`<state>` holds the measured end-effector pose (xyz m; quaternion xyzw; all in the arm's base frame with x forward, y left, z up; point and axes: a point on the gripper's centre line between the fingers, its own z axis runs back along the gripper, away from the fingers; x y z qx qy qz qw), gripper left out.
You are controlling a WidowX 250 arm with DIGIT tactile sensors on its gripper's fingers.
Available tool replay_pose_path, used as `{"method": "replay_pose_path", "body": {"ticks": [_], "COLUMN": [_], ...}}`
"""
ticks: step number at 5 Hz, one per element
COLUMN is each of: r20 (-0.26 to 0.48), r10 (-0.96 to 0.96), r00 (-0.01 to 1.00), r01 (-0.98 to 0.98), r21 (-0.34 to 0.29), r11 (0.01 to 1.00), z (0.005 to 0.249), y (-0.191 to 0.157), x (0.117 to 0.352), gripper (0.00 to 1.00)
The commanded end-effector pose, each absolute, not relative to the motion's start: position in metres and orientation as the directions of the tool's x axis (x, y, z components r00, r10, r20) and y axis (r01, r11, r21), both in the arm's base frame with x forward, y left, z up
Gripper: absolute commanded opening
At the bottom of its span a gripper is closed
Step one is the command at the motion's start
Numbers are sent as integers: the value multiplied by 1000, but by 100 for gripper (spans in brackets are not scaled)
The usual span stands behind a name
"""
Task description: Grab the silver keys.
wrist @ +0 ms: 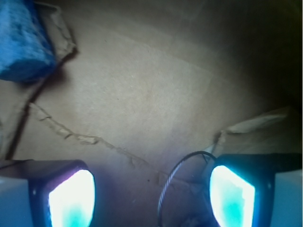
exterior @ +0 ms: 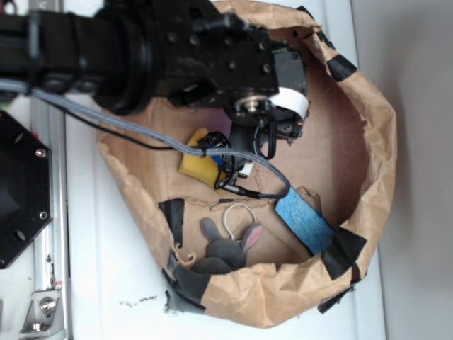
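My gripper should next take the silver keys by their thin round wire ring (wrist: pixel 166 183) to grab them.
In the wrist view only the thin round wire ring of the silver keys (wrist: pixel 165 188) shows. It lies on the brown cardboard floor between my fingers, close to the right fingertip (wrist: pixel 232 196). The key blades are hidden at the bottom edge. My gripper (wrist: pixel 151 191) is open, its two lit pads wide apart and low over the floor. In the exterior view the gripper (exterior: pixel 279 134) reaches down into the middle of the paper-walled bin, and the arm covers the keys.
A blue sponge (exterior: pixel 303 221) (wrist: pixel 23 42) lies by the near wall. A yellow object (exterior: pixel 195 164) sits under the arm's cable. A grey plush rabbit (exterior: pixel 228 248) with a white loop lies at the bin's front. Crumpled brown paper walls (exterior: pixel 379 142) ring the bin.
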<state>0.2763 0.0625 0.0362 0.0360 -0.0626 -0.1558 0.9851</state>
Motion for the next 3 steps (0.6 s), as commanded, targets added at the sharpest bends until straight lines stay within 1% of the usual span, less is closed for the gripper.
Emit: {"method": "replay_pose_path", "body": {"ticks": [1, 3], "r20": [145, 128], "r10": [-281, -273], "r00": [949, 953], "r01": [268, 258], "r21": [105, 122], "r11": [958, 958], "z": [45, 37], "y": [69, 69], "x": [281, 283], "gripper": [100, 100]}}
